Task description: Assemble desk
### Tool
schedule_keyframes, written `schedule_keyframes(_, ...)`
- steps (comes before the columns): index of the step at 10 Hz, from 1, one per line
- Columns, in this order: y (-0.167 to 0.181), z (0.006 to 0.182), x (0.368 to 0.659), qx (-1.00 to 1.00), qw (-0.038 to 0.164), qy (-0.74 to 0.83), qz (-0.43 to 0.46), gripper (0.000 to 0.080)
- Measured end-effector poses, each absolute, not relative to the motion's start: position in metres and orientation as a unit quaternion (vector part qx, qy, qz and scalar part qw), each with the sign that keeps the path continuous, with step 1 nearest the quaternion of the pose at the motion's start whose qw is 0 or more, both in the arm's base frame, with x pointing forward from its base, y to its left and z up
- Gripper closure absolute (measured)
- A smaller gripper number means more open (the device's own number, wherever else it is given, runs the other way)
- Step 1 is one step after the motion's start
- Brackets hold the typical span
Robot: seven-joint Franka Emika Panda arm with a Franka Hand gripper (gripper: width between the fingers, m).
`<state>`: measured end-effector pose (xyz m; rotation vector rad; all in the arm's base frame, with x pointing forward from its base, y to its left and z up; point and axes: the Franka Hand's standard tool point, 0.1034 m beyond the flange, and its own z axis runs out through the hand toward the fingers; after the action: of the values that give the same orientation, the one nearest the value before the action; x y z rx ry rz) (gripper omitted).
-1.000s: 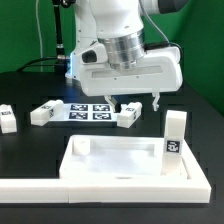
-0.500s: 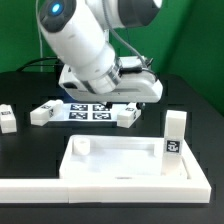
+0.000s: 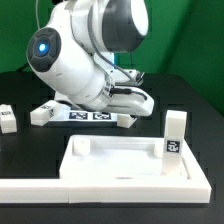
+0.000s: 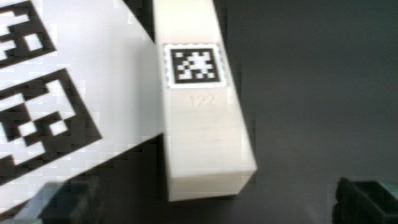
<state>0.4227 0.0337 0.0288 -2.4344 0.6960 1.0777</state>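
Observation:
My gripper should move about 4 cm toward the leg, in over its near end (image 4: 210,175), and lower about 2 cm before it closes on the leg, because my fingers are above and short of that end and would miss it now.
The desk top (image 3: 120,172), a white rimmed tray, lies at the front. One tagged leg (image 3: 175,134) stands upright at its right corner. Two legs lie at the exterior view's left, one (image 3: 8,119) far out and one (image 3: 40,113) by the marker board. Another leg (image 3: 126,121) lies at the board's right end. My gripper (image 3: 128,108) is tilted low over it. In the wrist view this leg (image 4: 205,110) lies lengthwise with its tag up. My gripper (image 4: 214,205) is open, its fingertips (image 4: 365,200) apart above and just short of the leg's near end, not touching it.
The marker board (image 3: 90,113) lies on the black table behind the tray and shows in the wrist view (image 4: 54,90) right beside the leg. A long white border bar (image 3: 30,187) runs along the tray's front. The arm's bulk hangs over the board.
The arm has swung over and tilted. The gripper has turned and come down from above the board to the leg at the board's right end. No part has moved.

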Motion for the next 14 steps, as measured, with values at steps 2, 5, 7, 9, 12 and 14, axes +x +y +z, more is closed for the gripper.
schedule_keyframes(2,0.034,0.028,0.421,-0.867,0.193,0.248,0.386,0.0150)
schedule_keyframes(5,0.053,0.011,0.397,-0.864,0.184,0.253,0.395,0.0150)
schedule_keyframes(7,0.055,0.010,0.395,-0.864,0.184,0.251,0.396,0.0150)
schedule_keyframes(9,0.055,0.010,0.395,-0.864,0.184,0.252,0.395,0.0286)
schedule_keyframes(12,0.055,0.010,0.395,-0.864,0.184,0.252,0.396,0.0512)
schedule_keyframes(14,0.055,0.010,0.395,-0.864,0.184,0.252,0.395,0.0511)
